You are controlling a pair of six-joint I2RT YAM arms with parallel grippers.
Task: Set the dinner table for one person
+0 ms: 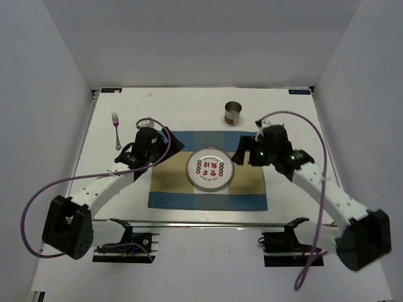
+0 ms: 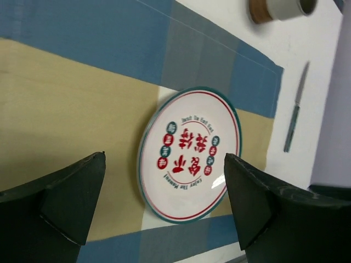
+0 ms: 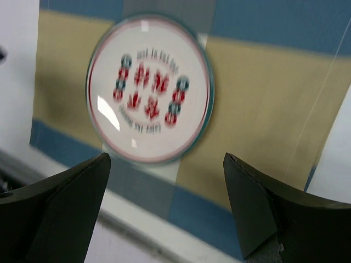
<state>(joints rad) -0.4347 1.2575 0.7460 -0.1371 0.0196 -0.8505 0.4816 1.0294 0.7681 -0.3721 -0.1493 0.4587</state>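
The cup's base has to stay free to stand on the placemat (image 1: 170, 179), so my right gripper should reach the cup and take it by its rim (image 1: 233, 110).
The white dinner table (image 1: 189, 104) carries a blue-and-tan placemat (image 1: 170, 179) with a round plate (image 1: 210, 168) printed in red and green at its middle. My left gripper (image 1: 171, 146) hovers over the mat's left part, jaws wide apart and empty; in the left wrist view the plate (image 2: 189, 156) lies on the mat beyond the gripper (image 2: 164, 158). My right gripper (image 1: 244, 151) hangs over the mat's right part, open and empty, with the plate (image 3: 148, 87) ahead of it (image 3: 166, 156). Neither touches the plate.
A fork (image 1: 116, 129) lies on the table left of the mat. A cup (image 1: 232, 113) stands behind the mat's far edge. In the left wrist view a knife (image 2: 295, 109) lies on the table beyond the mat (image 2: 82, 82). An aluminium rail (image 1: 208, 222) borders the front.
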